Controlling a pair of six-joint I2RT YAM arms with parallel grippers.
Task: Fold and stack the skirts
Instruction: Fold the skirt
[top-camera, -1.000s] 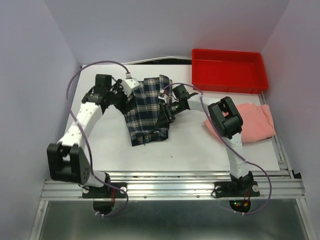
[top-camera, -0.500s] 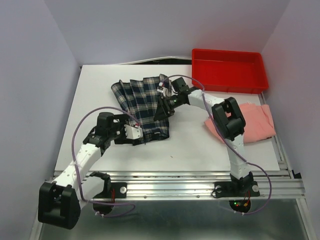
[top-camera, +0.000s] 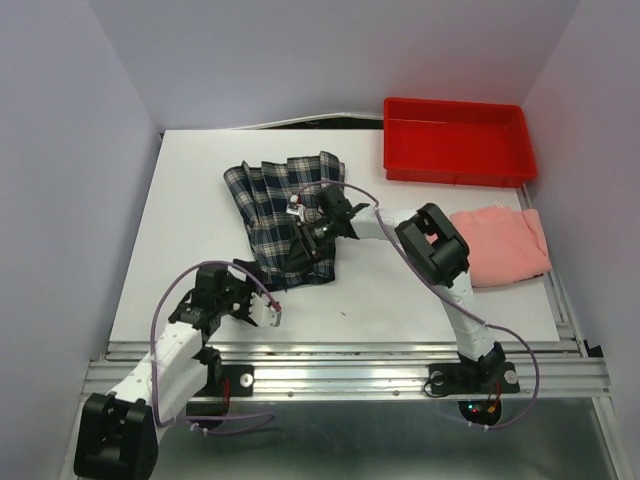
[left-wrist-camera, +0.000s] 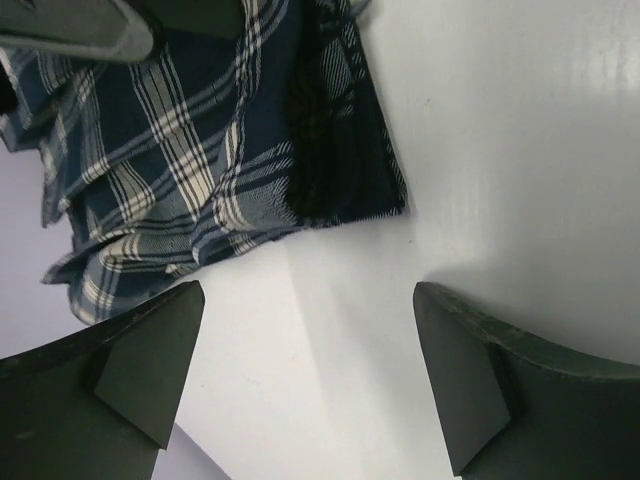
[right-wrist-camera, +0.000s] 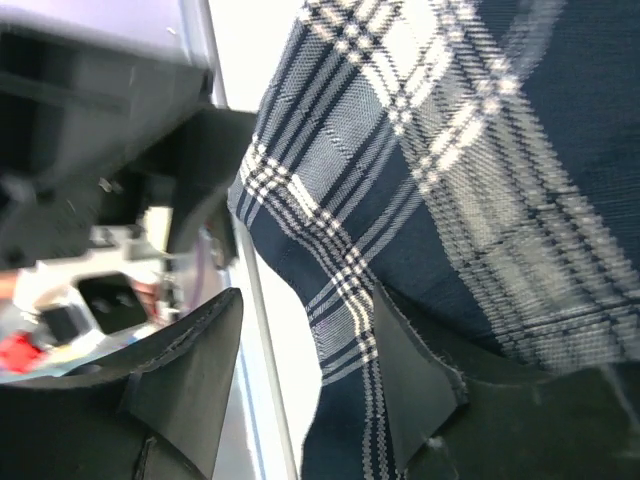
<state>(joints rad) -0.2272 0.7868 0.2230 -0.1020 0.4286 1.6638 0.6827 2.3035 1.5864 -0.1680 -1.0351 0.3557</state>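
My left gripper is about to grab the plaid skirt (top-camera: 283, 213) by its near corner (top-camera: 256, 275). Then it can fold the skirt's near edge over toward its far side.
The plaid skirt (top-camera: 283, 213) lies partly folded in the middle of the white table. My right gripper (top-camera: 306, 236) is low over its near right part; in the right wrist view its jaws stand apart (right-wrist-camera: 300, 385), with the plaid skirt's edge (right-wrist-camera: 420, 150) lying between and beyond them. My left gripper (top-camera: 268, 311) is open and empty over bare table, just near of the skirt's near corner; the left wrist view shows the gripper (left-wrist-camera: 305, 390) with the plaid skirt (left-wrist-camera: 200, 150) ahead of it. The pink skirt (top-camera: 503, 246) lies folded at the right edge.
A red plastic tray (top-camera: 456, 140) stands at the back right. The white table (top-camera: 190, 200) ends at a metal rail (top-camera: 340, 375) near the arm bases. Purple walls close in the left, back and right sides.
My left arm has drawn back from the skirt's far left corner to the near table, now off the cloth. My right gripper has slid nearer and left over the skirt.
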